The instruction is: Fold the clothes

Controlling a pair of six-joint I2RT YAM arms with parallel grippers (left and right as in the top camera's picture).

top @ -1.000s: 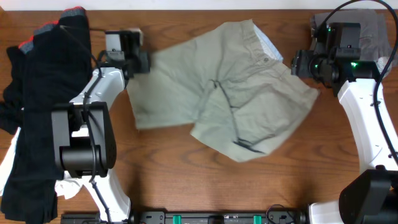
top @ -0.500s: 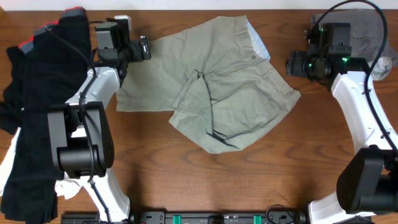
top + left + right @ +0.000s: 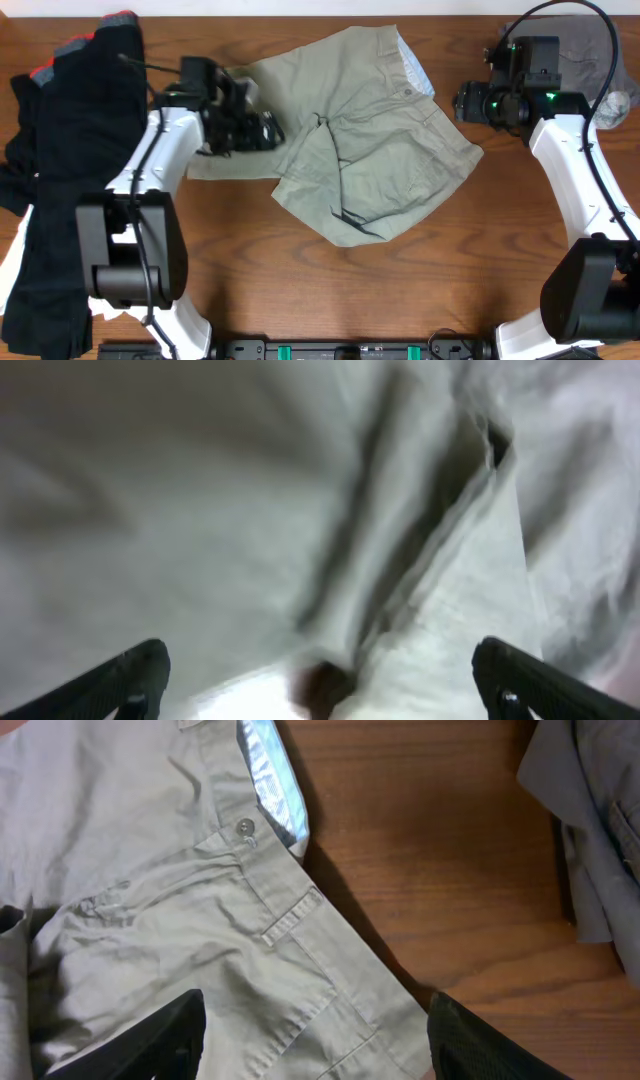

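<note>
The robot will next grab the khaki shorts' creased near leg at its hem corner (image 3: 280, 194) (image 3: 356, 703) with its left gripper. The left gripper will then pull the leg out flat for folding.
The khaki shorts (image 3: 370, 130) lie spread and creased on the middle of the table, waistband to the upper right. Their pale blue lining (image 3: 270, 780) and button (image 3: 244, 826) show in the right wrist view. My left gripper (image 3: 262, 130) hovers over the shorts' left leg, open, its fingers (image 3: 130, 680) wide apart above blurred khaki cloth with nothing between them. My right gripper (image 3: 465, 103) is open beside the waistband's right end; its fingers (image 3: 480, 1040) straddle the hem without pinching it. Black garments (image 3: 70, 150) with red and grey trim are piled at the left.
A grey garment (image 3: 590, 45) lies crumpled at the back right corner, behind my right arm. A bit of white cloth (image 3: 110, 300) pokes out beside the left arm's base. Bare wood table (image 3: 330, 290) runs along the front.
The shorts were pulled left and back, then my left gripper opened, let go of the leg edge and swung right over the shorts. My right gripper barely moved.
</note>
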